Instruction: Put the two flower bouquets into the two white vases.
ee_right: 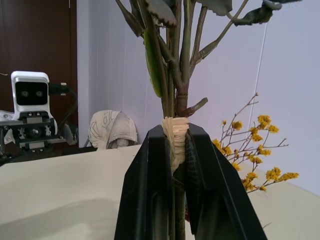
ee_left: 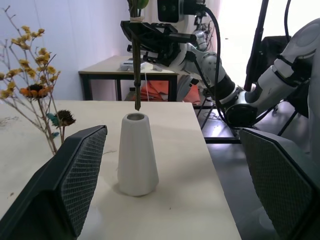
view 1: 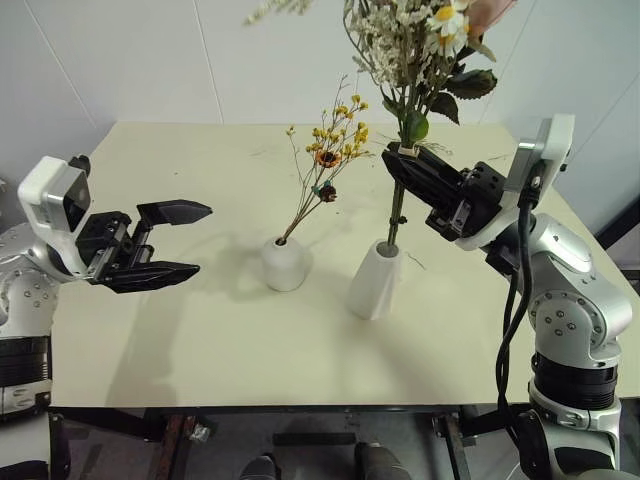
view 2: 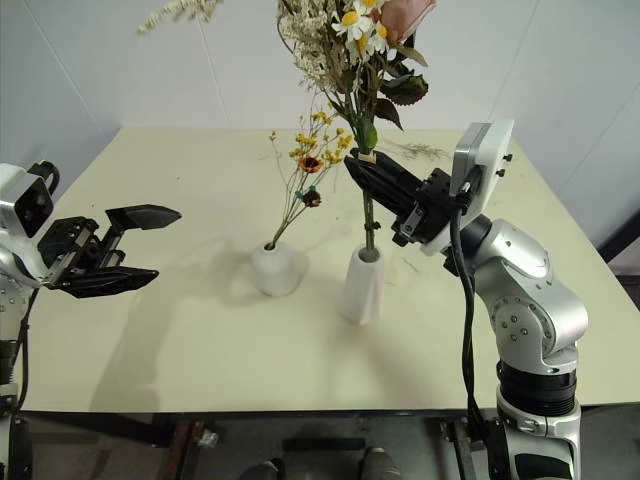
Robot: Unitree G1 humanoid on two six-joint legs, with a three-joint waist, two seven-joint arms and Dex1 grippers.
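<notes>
The bouquet's lower stem (view 1: 394,225) barely reaches the opening of the taller vase (view 1: 375,285). My right gripper should stay closed on the bouquet and lower it about 7 cm until the stem is in, and only then let go.
The fuller bouquet (view 1: 420,40), with white daisies, a pink rose and greenery, hangs upright over the table (view 1: 200,340). My right gripper (view 1: 398,155) is shut on its straw-bound stem (ee_right: 175,137). In the left wrist view the stem's tip (ee_left: 137,102) hovers just above the mouth of the taller cone vase (view 1: 375,285). The sparse yellow-orange bouquet (view 1: 335,135) stands leaning in the short round vase (view 1: 284,265). My left gripper (view 1: 203,240) is open and holds nothing. It is level above the table, to the left of both vases, pointing toward them.
A few loose dried sprigs (view 2: 420,150) lie on the table near its far right edge. A white wall stands close behind the table. Another table (ee_left: 115,67) shows beyond the table's right side in the left wrist view.
</notes>
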